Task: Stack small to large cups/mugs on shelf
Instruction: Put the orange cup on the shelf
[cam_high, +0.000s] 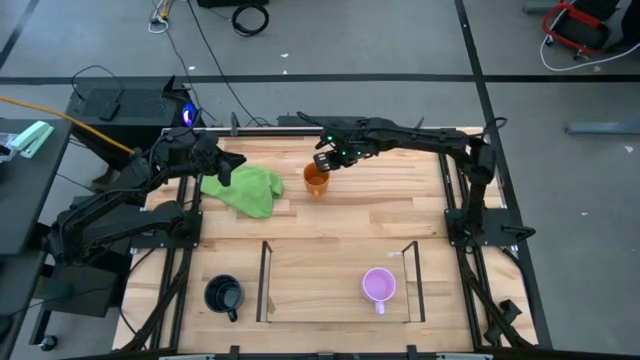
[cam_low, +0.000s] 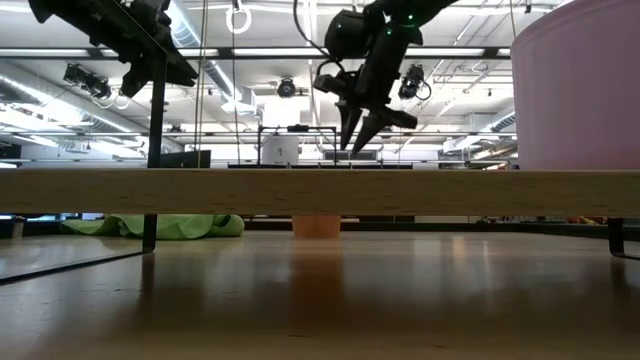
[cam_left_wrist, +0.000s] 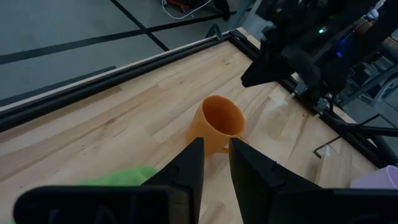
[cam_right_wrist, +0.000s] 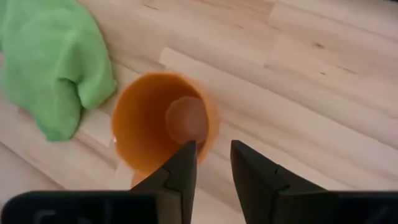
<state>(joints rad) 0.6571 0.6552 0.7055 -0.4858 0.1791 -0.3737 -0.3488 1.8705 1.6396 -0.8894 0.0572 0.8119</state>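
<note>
The orange mug needs to go on the shelf beside the lilac mug (cam_high: 378, 286). My right gripper should grab the orange mug next by its rim (cam_high: 326, 178).
The orange mug (cam_high: 317, 180) stands upright on the table's far middle, mouth up; it also shows in the right wrist view (cam_right_wrist: 163, 121), the left wrist view (cam_left_wrist: 219, 121) and the low view (cam_low: 317, 225). My right gripper (cam_high: 325, 160) hangs just above it, fingers pointing down with a narrow gap, touching nothing (cam_right_wrist: 213, 155). My left gripper (cam_high: 228, 166) waits above the green cloth (cam_high: 246, 188), fingers a little apart (cam_left_wrist: 216, 155). The lilac mug (cam_high: 378, 286) stands on top of the shelf (cam_high: 266, 282). The navy mug (cam_high: 224, 294) stands left of the shelf.
The shelf's two open black metal end frames (cam_high: 412, 280) stand near the table's front edge. Its wooden board (cam_low: 320, 190) crosses the low view. Black frame rails (cam_high: 455, 200) run along the table's sides. Bare wood lies between the orange mug and the shelf.
</note>
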